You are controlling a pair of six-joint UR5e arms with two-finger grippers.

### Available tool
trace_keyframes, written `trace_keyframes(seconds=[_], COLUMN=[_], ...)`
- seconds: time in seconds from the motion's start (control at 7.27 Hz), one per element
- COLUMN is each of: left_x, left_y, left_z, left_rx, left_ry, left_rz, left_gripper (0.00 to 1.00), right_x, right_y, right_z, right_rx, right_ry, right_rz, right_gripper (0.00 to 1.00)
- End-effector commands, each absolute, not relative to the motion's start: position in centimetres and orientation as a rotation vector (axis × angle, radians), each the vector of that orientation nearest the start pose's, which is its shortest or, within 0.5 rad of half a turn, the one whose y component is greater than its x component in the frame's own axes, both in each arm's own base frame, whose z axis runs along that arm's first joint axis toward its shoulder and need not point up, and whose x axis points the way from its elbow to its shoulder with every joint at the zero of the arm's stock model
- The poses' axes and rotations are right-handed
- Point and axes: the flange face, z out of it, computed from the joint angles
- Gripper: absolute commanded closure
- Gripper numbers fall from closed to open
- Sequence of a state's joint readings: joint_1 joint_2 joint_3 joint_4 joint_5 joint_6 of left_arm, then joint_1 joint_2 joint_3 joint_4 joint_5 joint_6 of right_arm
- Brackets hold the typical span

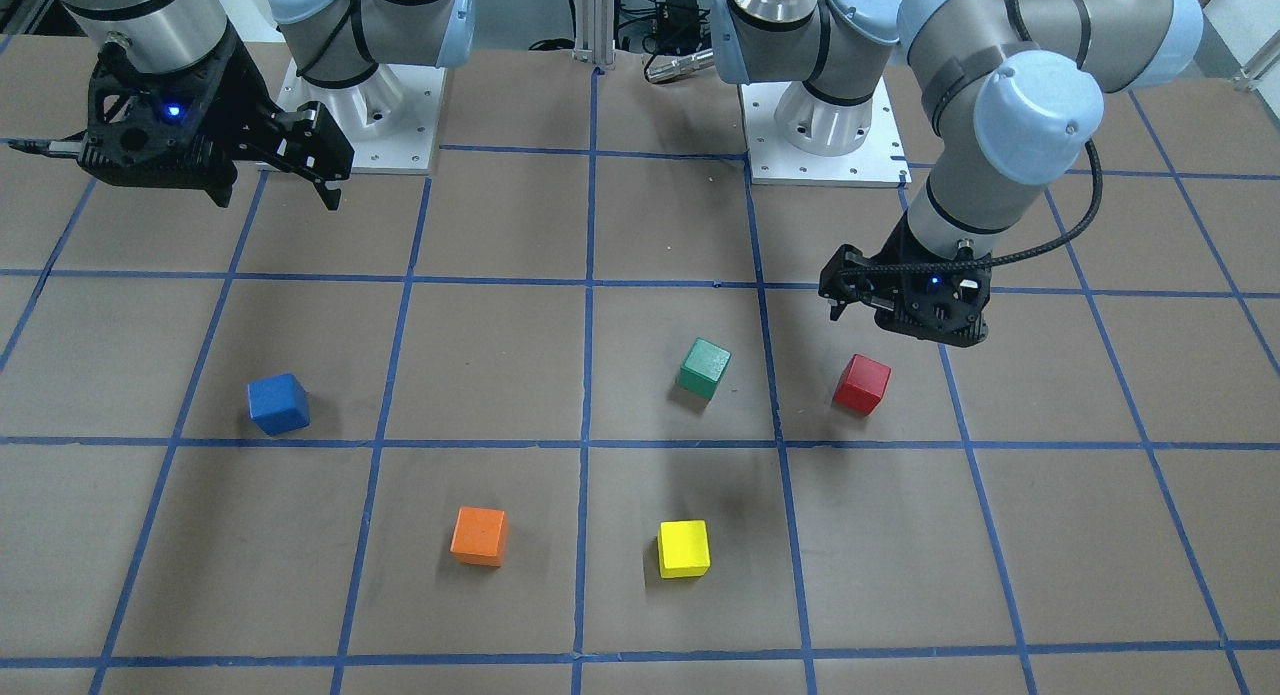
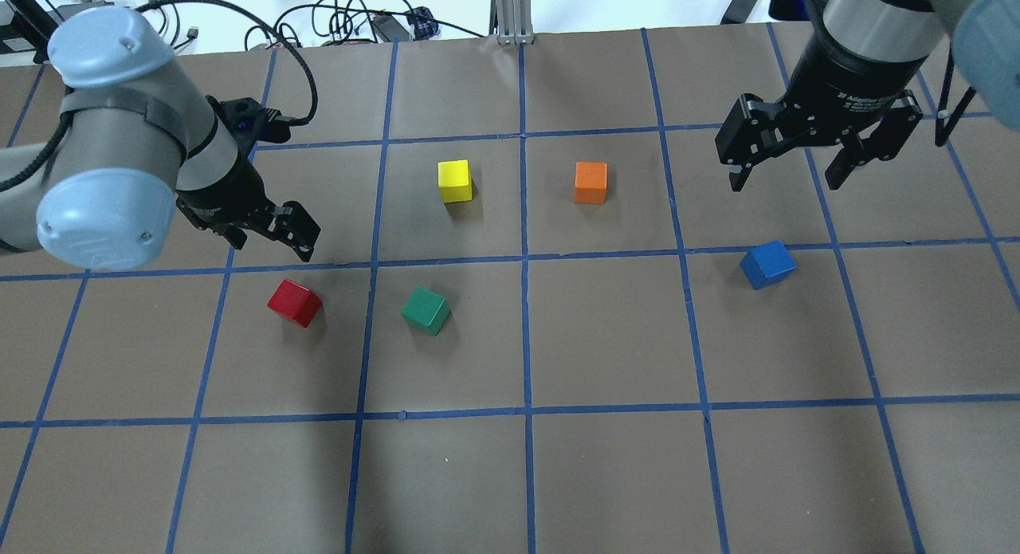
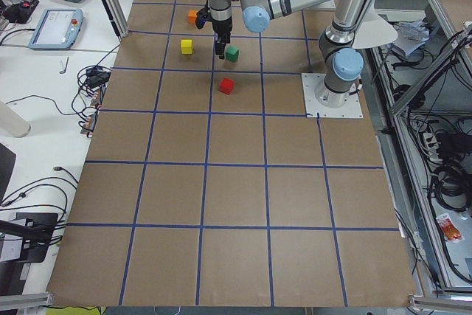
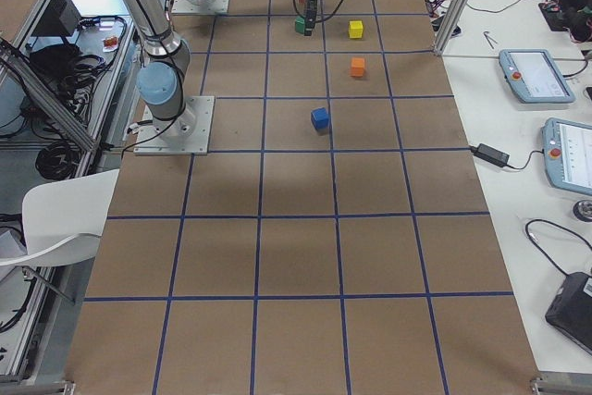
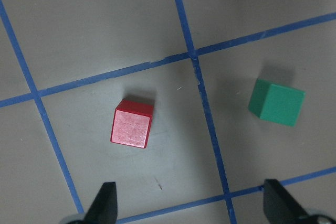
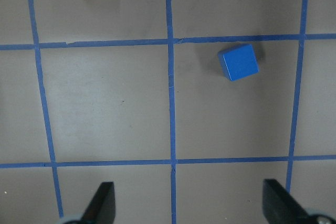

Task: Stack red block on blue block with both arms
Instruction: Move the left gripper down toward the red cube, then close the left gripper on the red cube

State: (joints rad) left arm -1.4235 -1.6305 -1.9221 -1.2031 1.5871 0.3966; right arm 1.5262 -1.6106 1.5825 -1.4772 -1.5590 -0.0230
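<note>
The red block should go on top of the blue block (image 1: 278,403). My left gripper should next take hold of the red block by its sides.
The red block (image 2: 294,302) lies on the brown table, left of the middle in the overhead view. It also shows in the left wrist view (image 5: 132,124). My left gripper (image 2: 271,233) hovers above the table just beyond the red block, open and empty, with both fingertips apart (image 5: 191,205). The blue block (image 2: 767,264) lies on the right side and shows in the right wrist view (image 6: 238,62). My right gripper (image 2: 787,171) hangs high above the table beyond the blue block, open and empty.
A green block (image 2: 425,310) lies close to the right of the red block. A yellow block (image 2: 455,180) and an orange block (image 2: 590,182) lie farther out near the middle. Blue tape lines grid the table. The arm bases (image 1: 360,125) stand at the robot's edge.
</note>
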Motion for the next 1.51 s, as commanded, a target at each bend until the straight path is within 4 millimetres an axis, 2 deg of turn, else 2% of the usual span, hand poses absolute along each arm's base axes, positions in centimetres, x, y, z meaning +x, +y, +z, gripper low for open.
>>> trace_keyframes(seconds=[0.0,0.14,0.28,0.69,0.96,1.1,1.24,1.38], left_x=[-4.0,-4.2,-4.3,-3.9,-4.0,-3.8,-3.6,-3.6], left_y=[-47.6,-46.4,-46.2,-47.6,-48.0,-48.3,-48.5,-48.7], left_z=[26.8,24.5,23.3,20.9,18.6,18.3,18.5,18.7], left_rx=[0.468,0.477,0.482,0.486,0.488,0.485,0.485,0.474], left_ry=[3.087,3.06,3.048,3.03,3.037,3.033,3.033,3.038], left_rz=[0.074,0.136,0.071,-0.007,0.011,0.021,0.014,0.002], left_gripper=[0.0,0.0,0.0,0.0,0.0,0.33,0.73,0.92], right_x=[11.3,11.3,11.4,11.3,11.3,11.2,11.2,11.3], right_y=[-47.4,-47.4,-47.4,-47.4,-47.4,-47.4,-47.4,-47.4], right_z=[49.1,49.1,49.2,49.1,49.1,49.1,49.0,49.1], right_rx=[0.034,0.034,0.034,0.037,0.036,0.036,0.036,0.036], right_ry=[3.127,3.127,3.124,3.127,3.128,3.131,3.129,3.128], right_rz=[0.105,0.105,0.102,0.105,0.105,0.108,0.11,0.107], right_gripper=[0.0,0.0,0.0,0.0,0.0,0.0,0.0,0.0])
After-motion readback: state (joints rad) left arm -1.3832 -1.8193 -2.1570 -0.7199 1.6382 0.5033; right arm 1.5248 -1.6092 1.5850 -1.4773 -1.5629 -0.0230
